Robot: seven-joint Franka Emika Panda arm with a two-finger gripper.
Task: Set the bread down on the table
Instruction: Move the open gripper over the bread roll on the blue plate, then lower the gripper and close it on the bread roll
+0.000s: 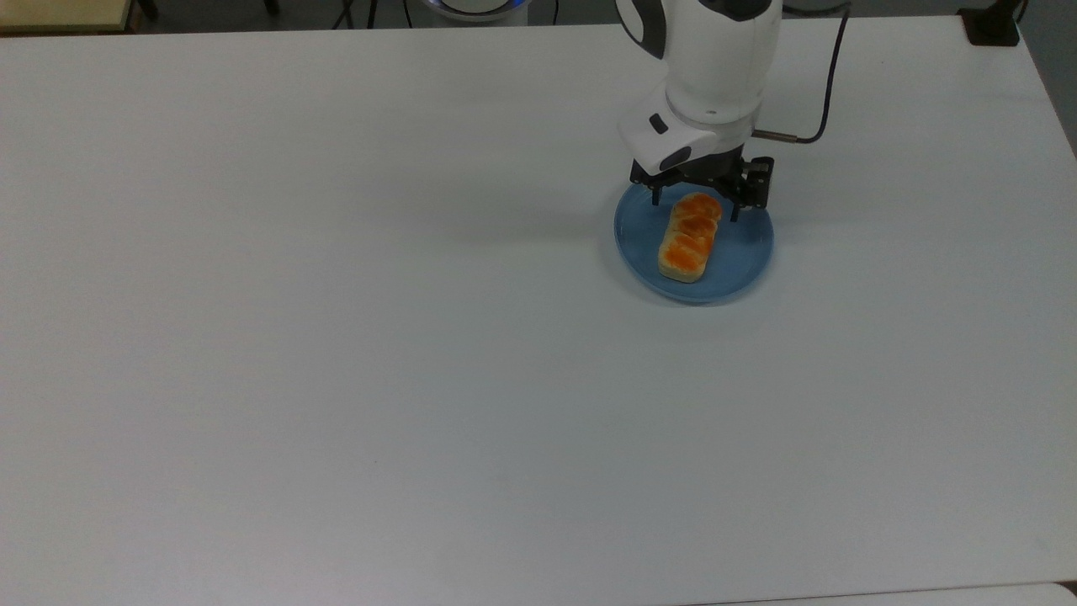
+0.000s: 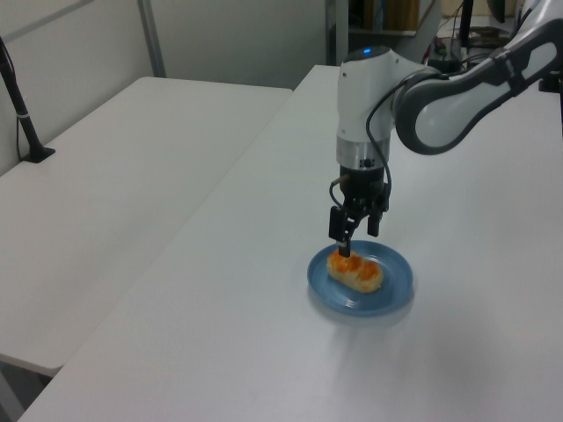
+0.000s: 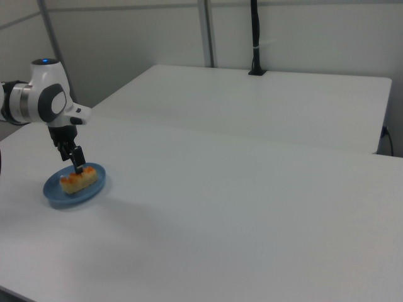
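Note:
I will move the bread off the blue plate and onto the table, so next I will grab the bread by its middle with my gripper.
The bread, an orange-topped braided loaf, lies on a round blue plate on the white table, in the top view's upper right. My gripper hangs open just over the loaf's far end, with one finger on each side of it and nothing between them. In the left view the gripper points straight down, close above the bread and plate. The right view has the gripper over the bread on the plate at the right view's left.
A black clamp base sits at the table's far right corner in the top view. A second white table adjoins on the left view's left, with a black post on it. A cable loops from the wrist.

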